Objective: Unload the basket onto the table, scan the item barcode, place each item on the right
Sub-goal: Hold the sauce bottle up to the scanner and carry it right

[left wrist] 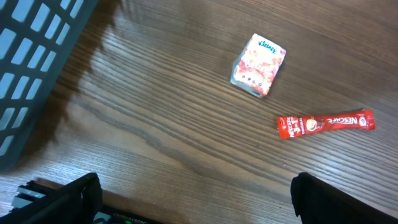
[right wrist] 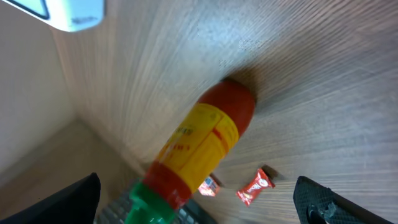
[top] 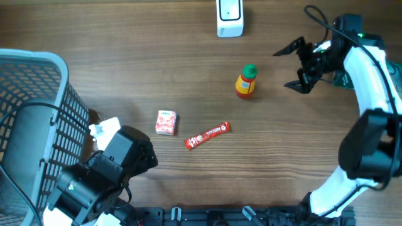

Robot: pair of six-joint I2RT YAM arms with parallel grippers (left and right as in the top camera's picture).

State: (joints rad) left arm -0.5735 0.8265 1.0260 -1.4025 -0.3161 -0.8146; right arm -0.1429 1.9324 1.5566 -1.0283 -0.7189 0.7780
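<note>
Next, my right gripper grabs the bottle across its body [top: 245, 84] [right wrist: 200, 144] from the side, so the bottle's label side stays exposed for the barcode scan.
A small bottle [top: 246, 81] with a green cap and a red and yellow label stands upright on the wooden table, right of centre. My right gripper [top: 282, 68] hangs open just to its right, apart from it and holding nothing. In the right wrist view the bottle [right wrist: 205, 143] fills the space ahead of the wide-open right gripper [right wrist: 198, 208]. The white scanner [top: 229, 16] sits at the far edge of the table, also seen as a white scanner [right wrist: 71, 12] corner. My left gripper [left wrist: 199, 205] is open and empty, high over the table's near left.
A tissue pack [top: 166, 122] and a red coffee stick [top: 207, 135] lie mid-table, shown as the tissue pack [left wrist: 258, 65] and the stick [left wrist: 325, 124] ahead of the left gripper. A grey wire basket [top: 31, 100] stands at the left edge, beside the left arm [top: 119, 157].
</note>
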